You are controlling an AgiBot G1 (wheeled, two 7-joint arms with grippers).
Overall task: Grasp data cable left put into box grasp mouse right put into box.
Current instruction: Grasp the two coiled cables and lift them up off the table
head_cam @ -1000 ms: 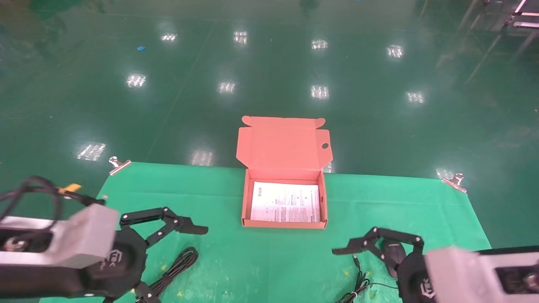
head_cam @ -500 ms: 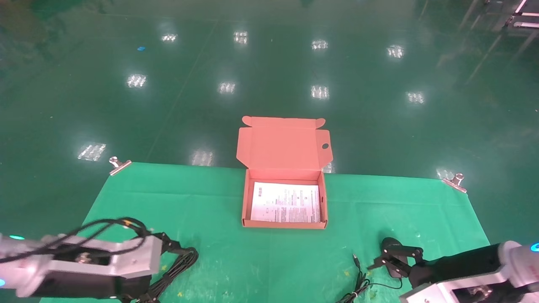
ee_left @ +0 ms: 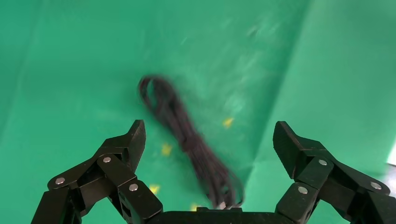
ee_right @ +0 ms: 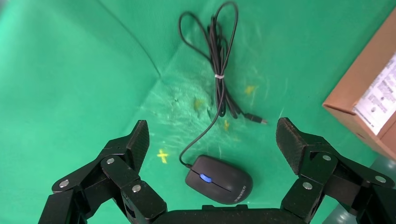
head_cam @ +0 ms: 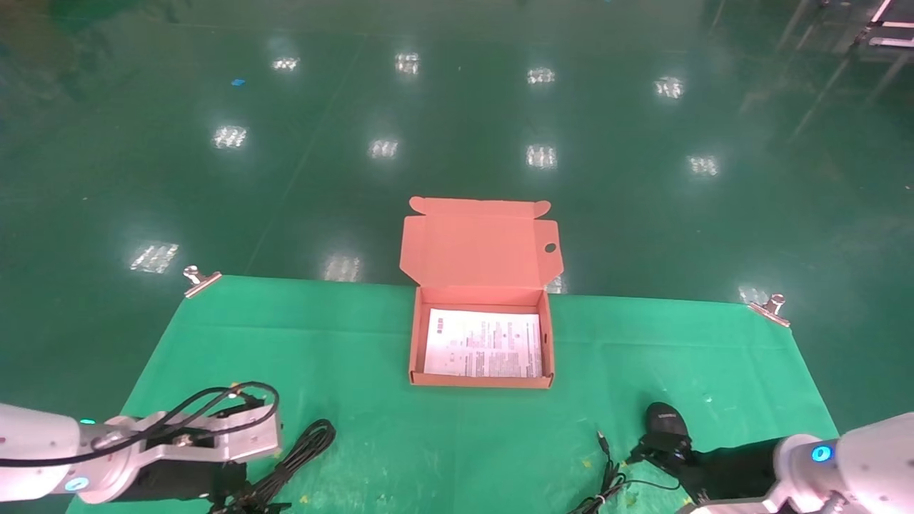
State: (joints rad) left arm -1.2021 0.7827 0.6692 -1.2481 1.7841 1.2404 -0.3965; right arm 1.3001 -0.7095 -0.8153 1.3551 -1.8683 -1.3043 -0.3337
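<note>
The data cable has loose loops at both ends, so my left gripper will next grab its tied middle [head_cam: 282,472] [ee_left: 190,143] to put the cable into the box.
The orange-pink box [head_cam: 418,335] stands open at the middle of the green mat, lid up, with a white printed sheet [head_cam: 483,343] inside. The data cable [head_cam: 300,453] lies as a black hank at the front left; it also shows in the left wrist view [ee_left: 187,135]. My left gripper [ee_left: 209,140] is open above it, empty. The black mouse [head_cam: 665,422] lies at the front right with its thin cord [head_cam: 611,475] trailing left. In the right wrist view the mouse [ee_right: 219,178] sits below my open right gripper [ee_right: 212,140], between the jaws, not touched.
The green mat [head_cam: 357,343] covers the table, held by metal clips at the far left [head_cam: 200,280] and far right [head_cam: 770,308] corners. The box's corner [ee_right: 369,102] shows in the right wrist view. The mouse cord bundle [ee_right: 217,70] lies to the front left of the mouse.
Both arms have dropped low and pulled toward the front edge. The left gripper now hangs over the data cable, the right over the mouse. Box, cable and mouse have not moved.
</note>
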